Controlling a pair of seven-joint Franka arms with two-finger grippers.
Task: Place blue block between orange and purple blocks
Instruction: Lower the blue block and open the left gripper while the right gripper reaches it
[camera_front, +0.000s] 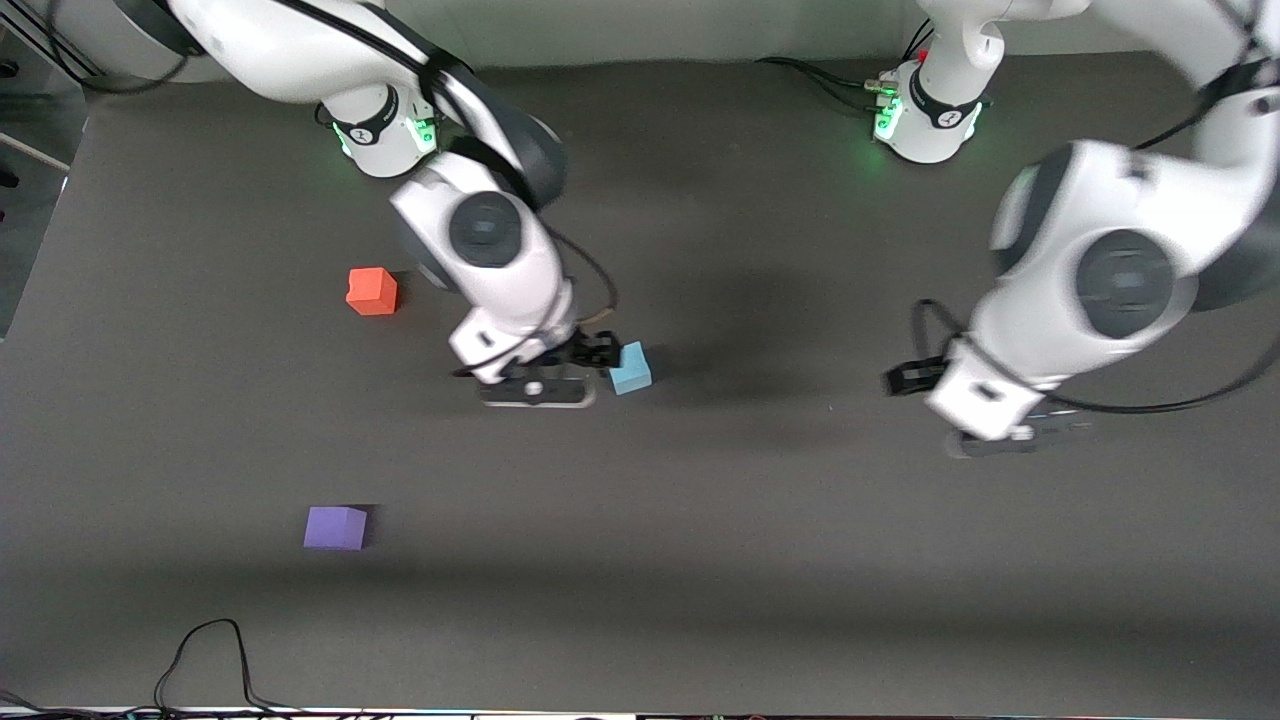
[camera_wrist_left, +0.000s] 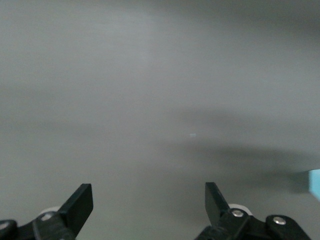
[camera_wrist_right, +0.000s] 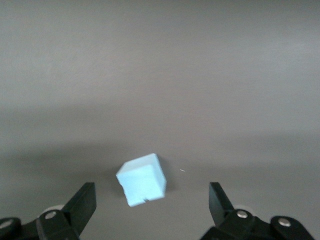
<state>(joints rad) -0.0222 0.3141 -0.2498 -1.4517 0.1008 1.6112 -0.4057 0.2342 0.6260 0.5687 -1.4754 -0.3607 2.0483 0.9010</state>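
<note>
My right gripper is about to grab the blue block (camera_front: 630, 368) by its opposite sides, and then the block goes between the orange block and the purple block (camera_front: 335, 528).
The blue block (camera_front: 630, 368) sits on the dark table near the middle. In the right wrist view the blue block (camera_wrist_right: 142, 180) lies just ahead of my right gripper (camera_wrist_right: 151, 202), whose fingers stand wide open on either side, apart from it. In the front view my right gripper (camera_front: 590, 362) hovers low, right beside the block. The orange block (camera_front: 372, 291) sits toward the right arm's end. The purple block (camera_front: 336, 527) sits nearer to the front camera than it. My left gripper (camera_front: 1040, 425) is open and empty over bare table at the left arm's end (camera_wrist_left: 149, 200).
A black cable (camera_front: 205, 650) loops at the table edge nearest the front camera. An edge of the blue block (camera_wrist_left: 315, 184) shows at the rim of the left wrist view. Bare table (camera_front: 350, 410) lies between the orange and purple blocks.
</note>
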